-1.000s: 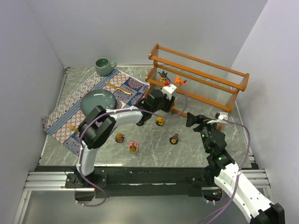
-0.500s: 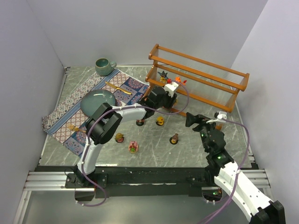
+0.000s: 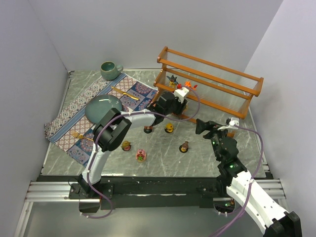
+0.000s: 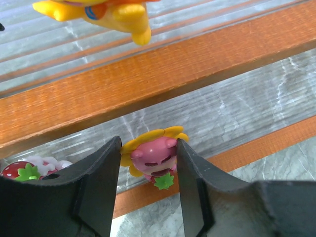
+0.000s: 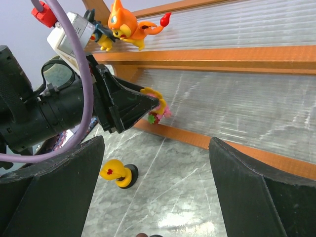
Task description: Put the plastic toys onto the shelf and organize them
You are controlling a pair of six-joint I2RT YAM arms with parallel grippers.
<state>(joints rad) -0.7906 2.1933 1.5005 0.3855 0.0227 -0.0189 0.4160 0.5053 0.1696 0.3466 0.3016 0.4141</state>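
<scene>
I need to release the pink toy from my left gripper, because the toy's body tilts low over the flat level inside the shelf's bottom bar and the toy would land there.
My left gripper is shut on a pink toy with yellow petals and holds it at the lowest tier of the orange-brown shelf. The right wrist view shows this toy at the fingertips, just over the bottom rail. A red-and-white strawberry toy sits beside it on that tier. An orange toy and a dark spiky toy stand on the tier above. A yellow toy, a brown one and a pink one stand on the table. My right gripper is open and empty.
A patterned mat lies at the left with a teal plate, a gold knife and a gold fork on it. A green mug stands at the back left. Walls close in on both sides.
My left gripper has moved a little right and in toward the shelf's lowest tier with the pink toy. The right arm has barely moved.
</scene>
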